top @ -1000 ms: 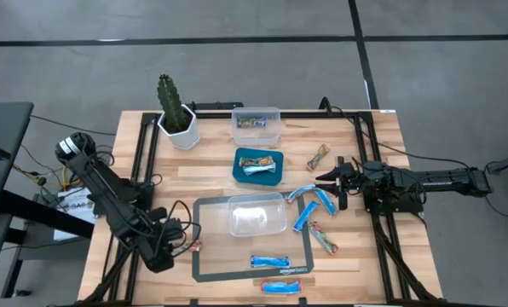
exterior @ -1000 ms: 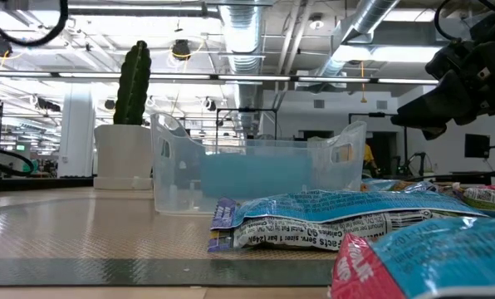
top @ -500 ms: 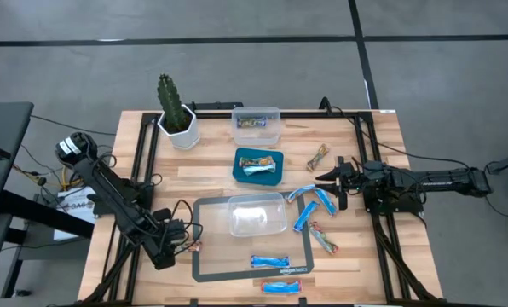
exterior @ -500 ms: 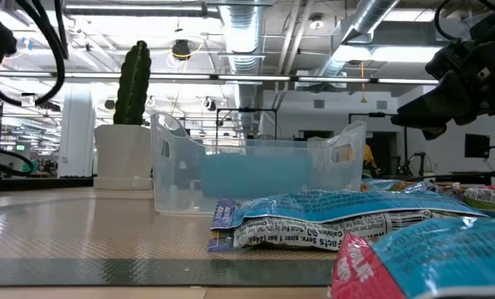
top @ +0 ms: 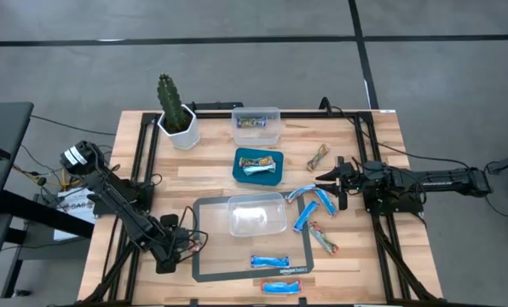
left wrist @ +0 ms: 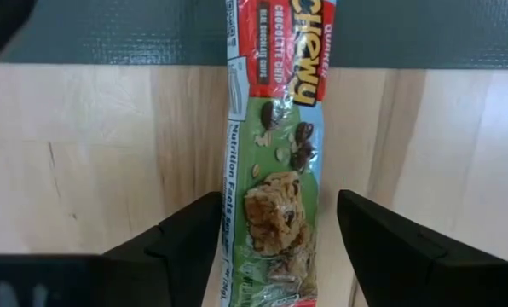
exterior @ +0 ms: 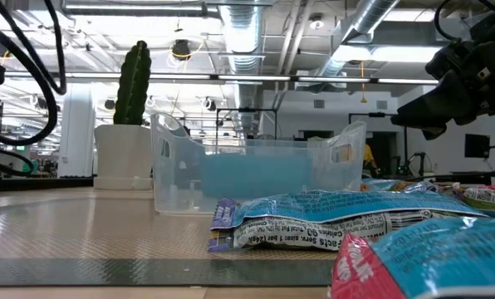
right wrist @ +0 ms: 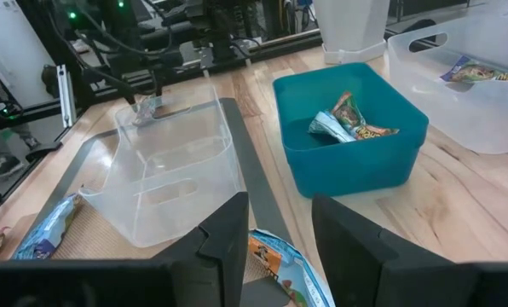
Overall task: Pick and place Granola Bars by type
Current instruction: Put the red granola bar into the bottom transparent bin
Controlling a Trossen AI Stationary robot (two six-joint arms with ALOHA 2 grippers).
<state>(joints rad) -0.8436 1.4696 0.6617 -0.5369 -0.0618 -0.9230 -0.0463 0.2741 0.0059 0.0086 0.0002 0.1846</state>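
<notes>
I should close my left gripper on the bar now, since the gripper's fingers are beside the green middle of the wrapper, low over the wood.
A tan bar with a red and green wrapper [left wrist: 279, 128] lies flat on the wood at the table's near left, one end on the dark mat [left wrist: 109, 34]. My left gripper [left wrist: 277, 205] points down over it, open, one finger on each side of the bar and clear of it; in the high view it [top: 184, 245] is at the mat's left edge. My right gripper [top: 335, 182] waits open at the right, holding nothing. More blue bars [top: 269, 261] and tan bars [top: 325, 238] lie flat on the table.
A clear bin [top: 256, 214] stands on the mat [top: 207, 273]. Behind it are a teal bin [top: 259, 165] with bars and a second clear bin [top: 256, 125] with one bar. A cactus in a white pot [top: 176, 115] stands at the far left.
My left gripper has gone down toward the tan bar at the mat's left edge, shifting a little toward the table's right. The bars and bins have stayed where they were.
</notes>
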